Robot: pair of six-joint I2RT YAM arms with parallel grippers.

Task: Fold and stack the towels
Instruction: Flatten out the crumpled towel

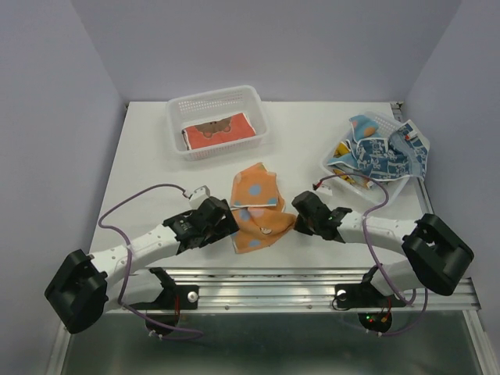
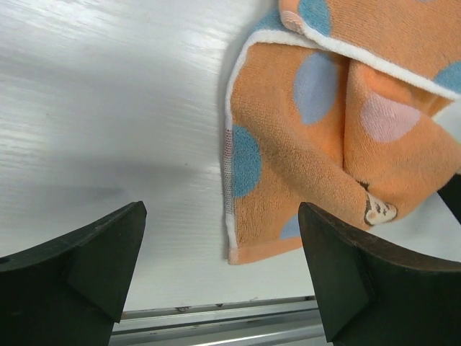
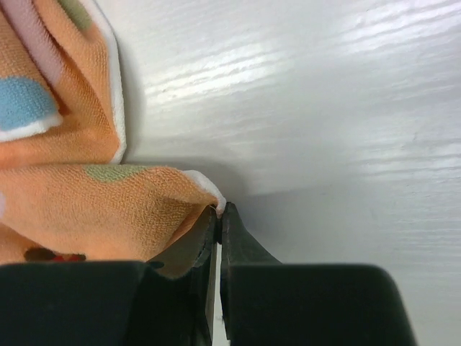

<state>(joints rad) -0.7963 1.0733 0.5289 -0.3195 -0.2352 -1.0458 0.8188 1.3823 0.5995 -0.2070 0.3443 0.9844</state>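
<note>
I need to spread and fold the towel, so I should next grab the orange towel's near corner (image 1: 237, 251) (image 2: 235, 257) with my left gripper, opposite the corner that my right gripper has.
An orange towel with coloured dots (image 1: 258, 207) (image 2: 302, 144) (image 3: 72, 194) lies crumpled and partly folded on the white table, between my two grippers. My right gripper (image 1: 301, 212) (image 3: 220, 210) is at its right edge, shut on a white-hemmed corner that is pinched at the very fingertips. My left gripper (image 1: 226, 221) (image 2: 222, 216) stands open at the towel's left side, low over the table, with the towel's near corner between its wide-apart fingers and nothing held. A red-orange towel (image 1: 217, 131) lies folded in the left basket. Blue patterned towels (image 1: 379, 152) are heaped in the right basket.
A white perforated basket (image 1: 176, 117) stands at the back centre-left, and another (image 1: 334, 170) at the right, overflowing. A metal rail (image 1: 297, 277) (image 2: 216, 317) runs along the table's near edge. Purple cables (image 1: 141, 191) loop over the table beside both arms.
</note>
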